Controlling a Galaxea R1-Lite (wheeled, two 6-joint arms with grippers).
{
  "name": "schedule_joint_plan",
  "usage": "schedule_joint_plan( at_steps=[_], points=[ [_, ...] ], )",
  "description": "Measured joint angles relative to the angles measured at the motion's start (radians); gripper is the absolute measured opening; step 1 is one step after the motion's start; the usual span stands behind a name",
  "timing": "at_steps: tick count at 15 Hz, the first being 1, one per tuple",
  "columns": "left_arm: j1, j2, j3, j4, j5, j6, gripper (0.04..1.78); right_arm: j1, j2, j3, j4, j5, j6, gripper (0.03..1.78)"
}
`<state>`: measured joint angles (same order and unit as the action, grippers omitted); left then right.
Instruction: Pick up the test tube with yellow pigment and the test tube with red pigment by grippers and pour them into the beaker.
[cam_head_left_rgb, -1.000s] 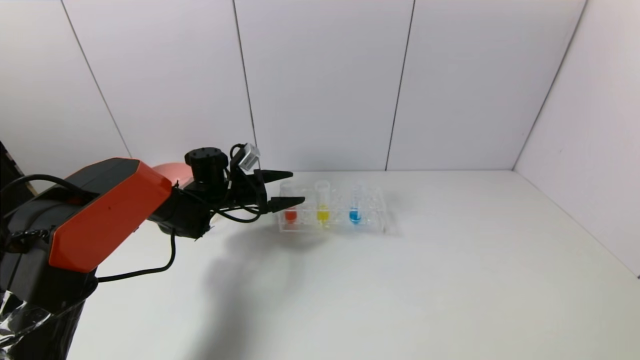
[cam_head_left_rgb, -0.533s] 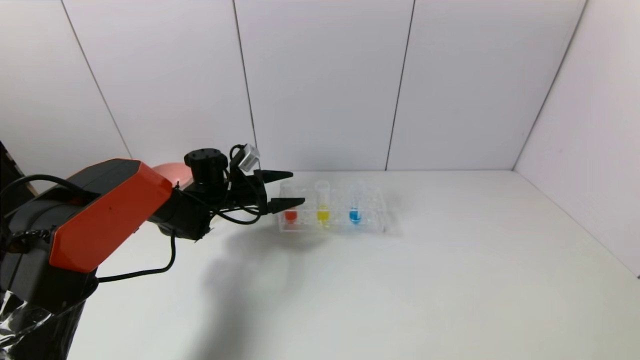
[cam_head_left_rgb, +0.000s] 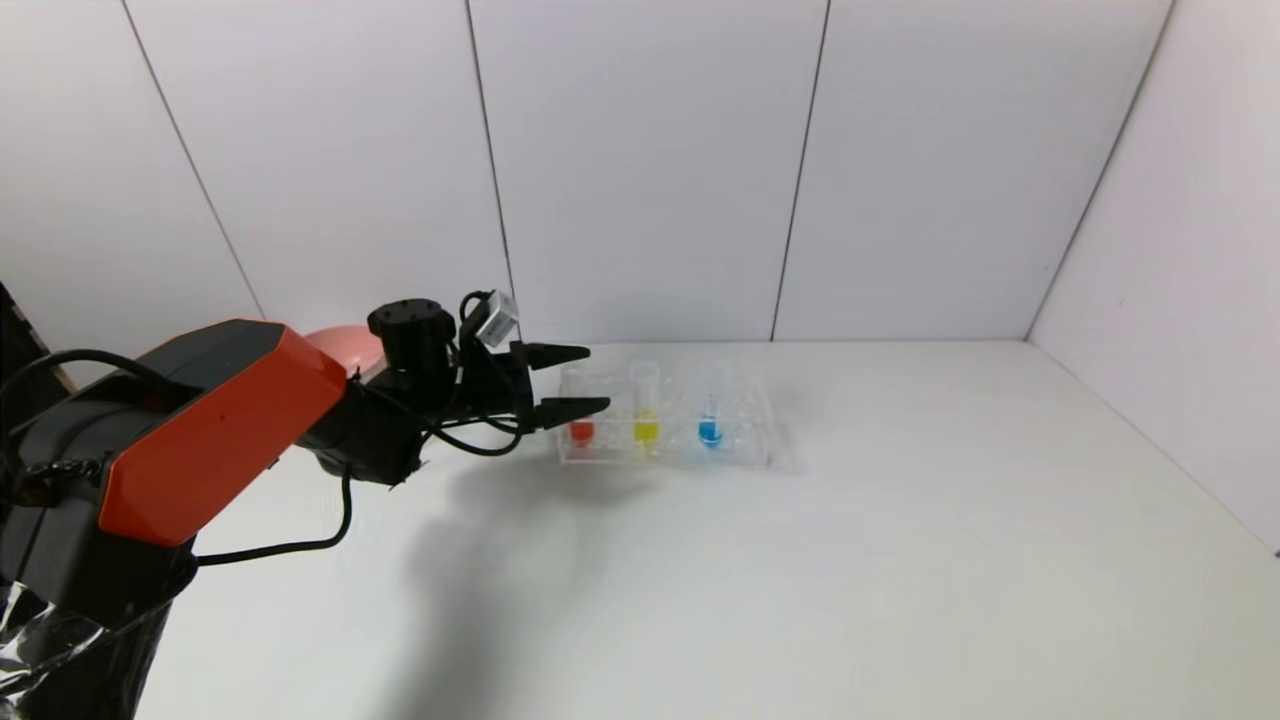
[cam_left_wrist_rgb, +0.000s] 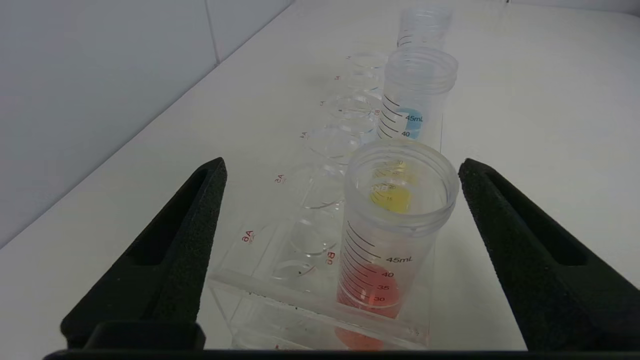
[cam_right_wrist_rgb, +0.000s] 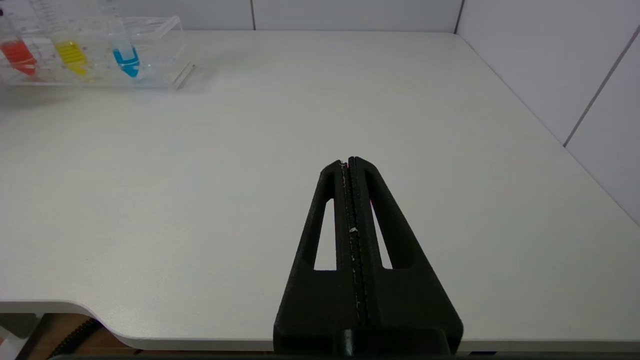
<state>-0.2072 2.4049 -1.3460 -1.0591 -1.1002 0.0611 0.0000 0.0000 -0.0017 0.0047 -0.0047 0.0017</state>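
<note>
The clear rack (cam_left_wrist_rgb: 318, 300) encloses the lower half of the red test tube, so the robot's left gripper next needs to grab the tube by the upper part below its rim (cam_left_wrist_rgb: 390, 243).
The test tube with red pigment (cam_head_left_rgb: 581, 430) stands at the left end of a clear rack (cam_head_left_rgb: 740, 450). The test tube with yellow pigment (cam_head_left_rgb: 646, 430) stands to its right. My left gripper (cam_head_left_rgb: 596, 378) is open at the rack's left end. In the left wrist view its fingers (cam_left_wrist_rgb: 200, 220) flank the upper part of the red tube (cam_left_wrist_rgb: 385, 250) with a gap on the left and the right fingertip at the tube's rim, and the yellow tube (cam_left_wrist_rgb: 420, 80) stands behind it. My right gripper (cam_right_wrist_rgb: 348, 160) is shut and empty, low over the table's near right part. The beaker is out of view.
A tube with blue liquid (cam_head_left_rgb: 710, 432) stands in the rack, right of the yellow one. A pink bowl (cam_head_left_rgb: 345, 345) shows partly behind the left arm. White walls close in the back and right side. The right wrist view shows the rack (cam_right_wrist_rgb: 155, 50) far off.
The left gripper has edged very slightly toward the rack and its fingers look a touch closer together. The tubes and rack have not moved.
</note>
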Motion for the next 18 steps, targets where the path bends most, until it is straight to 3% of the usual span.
schedule_joint_plan(
  at_steps=[3,6,7,18],
  points=[
    [-0.006,0.008,-0.002,0.0,0.0,0.0,1.21,0.0,0.0,0.0,0.0,0.0,0.0,0.11],
    [-0.008,0.011,-0.004,-0.002,-0.001,0.001,0.63,0.0,0.0,0.0,0.0,0.0,0.0,0.11],
    [-0.008,0.011,-0.005,-0.002,-0.001,0.001,0.51,0.0,0.0,0.0,0.0,0.0,0.0,0.11],
    [-0.008,-0.001,-0.004,-0.003,0.002,-0.027,0.47,0.0,0.0,0.0,0.0,0.0,0.0,0.11]
  ],
)
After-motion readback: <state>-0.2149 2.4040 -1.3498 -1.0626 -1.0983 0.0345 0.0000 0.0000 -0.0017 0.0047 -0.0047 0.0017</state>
